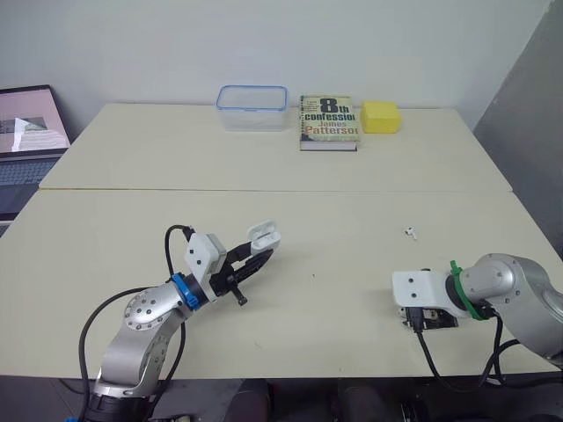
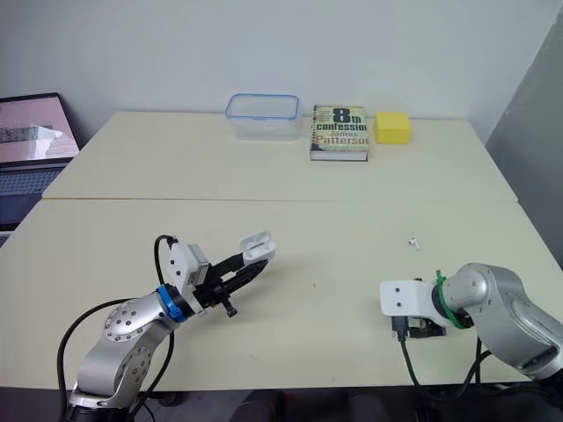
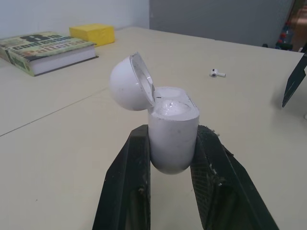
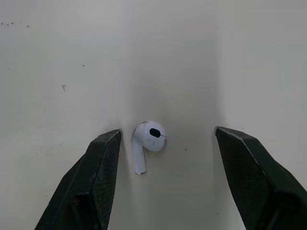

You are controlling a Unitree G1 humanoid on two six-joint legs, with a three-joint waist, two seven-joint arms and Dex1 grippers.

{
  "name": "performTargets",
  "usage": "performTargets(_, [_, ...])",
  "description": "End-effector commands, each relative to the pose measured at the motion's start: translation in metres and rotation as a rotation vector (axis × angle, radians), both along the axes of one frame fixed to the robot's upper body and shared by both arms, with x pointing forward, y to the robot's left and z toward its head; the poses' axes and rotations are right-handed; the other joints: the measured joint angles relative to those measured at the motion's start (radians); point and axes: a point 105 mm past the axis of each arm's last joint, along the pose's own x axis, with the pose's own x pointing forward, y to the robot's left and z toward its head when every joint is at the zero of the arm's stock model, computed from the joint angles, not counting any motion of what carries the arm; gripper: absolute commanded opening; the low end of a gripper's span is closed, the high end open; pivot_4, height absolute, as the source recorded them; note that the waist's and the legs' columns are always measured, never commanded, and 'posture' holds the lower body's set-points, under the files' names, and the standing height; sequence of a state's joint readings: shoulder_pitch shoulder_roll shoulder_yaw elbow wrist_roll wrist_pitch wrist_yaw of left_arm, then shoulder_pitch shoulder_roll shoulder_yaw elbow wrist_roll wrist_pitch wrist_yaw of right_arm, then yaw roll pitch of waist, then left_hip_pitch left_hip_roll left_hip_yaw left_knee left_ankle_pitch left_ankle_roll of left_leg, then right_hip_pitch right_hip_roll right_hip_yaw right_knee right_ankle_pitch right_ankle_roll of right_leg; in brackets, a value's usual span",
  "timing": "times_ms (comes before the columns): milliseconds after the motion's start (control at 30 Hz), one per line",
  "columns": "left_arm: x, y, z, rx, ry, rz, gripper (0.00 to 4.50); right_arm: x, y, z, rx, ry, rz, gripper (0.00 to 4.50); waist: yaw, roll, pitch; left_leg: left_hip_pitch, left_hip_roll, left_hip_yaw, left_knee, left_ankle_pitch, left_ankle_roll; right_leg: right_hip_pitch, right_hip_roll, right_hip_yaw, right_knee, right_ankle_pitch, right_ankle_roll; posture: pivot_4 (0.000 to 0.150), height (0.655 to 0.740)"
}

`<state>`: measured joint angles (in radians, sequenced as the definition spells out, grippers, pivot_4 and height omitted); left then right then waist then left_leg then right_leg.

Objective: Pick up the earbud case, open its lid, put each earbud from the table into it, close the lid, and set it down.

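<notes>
My right gripper grabs the white earbud by its rounded head [image 4: 152, 135] next, leaving the white earbud's stem [image 4: 139, 160] free to enter the open case.
My left gripper [image 1: 257, 255] is shut on the lower half of the white earbud case [image 3: 172, 139] and holds it above the near table, left of centre. Its lid [image 3: 130, 82] is hinged open, and nothing sits in the opening. My right gripper [image 4: 168, 136] points straight down at the table near the front right edge and stands open. One white earbud [image 4: 146, 143] lies on the table between its fingers, closer to one fingertip [image 4: 108, 143]. A second earbud [image 1: 410, 232] lies further back on the right.
At the far table's back edge stand a clear lidded container [image 1: 252, 107], a book [image 1: 329, 121] and a yellow block [image 1: 381, 116]. An open laptop [image 1: 26, 149] sits off the left side. A seam [image 1: 264, 190] joins the two tables.
</notes>
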<state>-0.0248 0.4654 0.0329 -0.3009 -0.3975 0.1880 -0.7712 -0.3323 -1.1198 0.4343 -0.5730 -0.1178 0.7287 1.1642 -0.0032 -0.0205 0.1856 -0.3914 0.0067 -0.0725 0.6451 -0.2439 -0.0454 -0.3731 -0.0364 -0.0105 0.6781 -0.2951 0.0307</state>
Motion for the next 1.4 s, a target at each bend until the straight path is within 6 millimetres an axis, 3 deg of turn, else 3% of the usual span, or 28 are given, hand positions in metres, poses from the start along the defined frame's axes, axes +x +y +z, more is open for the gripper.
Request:
performTargets(33, [-0.001,-0.001,0.008,-0.005,-0.042,0.002,0.75,-0.004,0.005,-0.009,0.007,0.041,0.001,2.6,-0.001,-0.001,-0.001,0.0,0.001,0.0,0.0,0.0,0.0,0.0,0.0,0.0,0.0,0.0,0.0,0.15,0.74])
performTargets(233, [-0.001,-0.001,0.007,-0.004,-0.043,0.002,0.75,-0.006,-0.002,-0.012,-0.016,0.068,-0.01,0.51,-0.002,-0.002,-0.001,0.002,0.002,0.001,0.0,0.0,0.0,0.001,0.001,0.0,0.0,0.0,0.0,0.15,0.74])
performTargets(267, [0.0,-0.001,0.007,-0.004,-0.044,0.002,0.75,-0.006,-0.003,-0.011,-0.019,0.07,-0.01,0.39,-0.002,-0.002,-0.001,0.003,0.002,0.001,0.0,0.0,0.0,0.001,0.001,0.0,0.0,0.0,0.0,0.15,0.74])
performTargets(500, [0.002,-0.001,0.008,-0.008,-0.051,0.004,0.75,0.0,0.004,0.001,0.032,0.049,0.007,0.4,-0.001,-0.002,-0.001,0.002,0.002,0.001,0.0,0.0,0.0,0.001,0.001,0.001,0.0,0.0,0.001,0.15,0.74])
performTargets(667, [0.004,-0.004,0.017,-0.045,-0.093,0.015,0.75,0.011,0.022,0.037,0.222,0.003,-0.011,0.4,-0.001,0.0,0.0,0.001,0.002,0.002,0.0,0.0,0.0,0.0,0.001,0.001,0.0,0.0,0.0,0.15,0.74])
performTargets(833, [0.01,-0.016,0.028,-0.114,-0.149,0.037,0.75,0.019,0.056,0.093,0.663,-0.027,-0.069,0.4,0.001,0.0,0.0,0.0,0.001,0.001,0.0,0.0,0.0,0.0,0.002,0.0,0.0,0.001,-0.002,0.15,0.74])
performTargets(933, [0.012,-0.024,0.033,-0.136,-0.182,0.042,0.75,0.02,0.071,0.113,0.851,-0.047,-0.091,0.4,0.002,0.0,0.0,-0.003,0.001,0.0,0.0,0.0,0.0,-0.001,0.001,0.0,0.0,0.001,-0.002,0.15,0.74])
performTargets(1067, [0.015,-0.036,0.041,-0.156,-0.226,0.027,0.75,0.022,0.097,0.149,1.252,-0.126,-0.052,0.4,0.001,0.0,0.0,-0.004,0.001,0.0,0.0,0.0,0.0,-0.003,0.002,0.0,0.001,0.001,-0.002,0.15,0.74])
performTargets(1200, [0.016,-0.043,0.044,-0.166,-0.229,0.009,0.75,0.022,0.121,0.157,1.424,-0.094,-0.058,0.4,0.0,0.0,0.0,-0.004,0.001,0.001,0.0,0.0,0.0,-0.004,0.003,-0.001,0.002,0.001,-0.002,0.15,0.74])
performTargets(1400, [0.018,-0.047,0.048,-0.175,-0.227,0.001,0.75,0.033,0.15,0.147,1.531,-0.087,-0.114,0.4,-0.004,0.001,0.0,-0.005,0.001,0.0,-0.001,0.0,0.0,-0.006,0.003,0.0,0.003,0.001,-0.002,0.15,0.74])
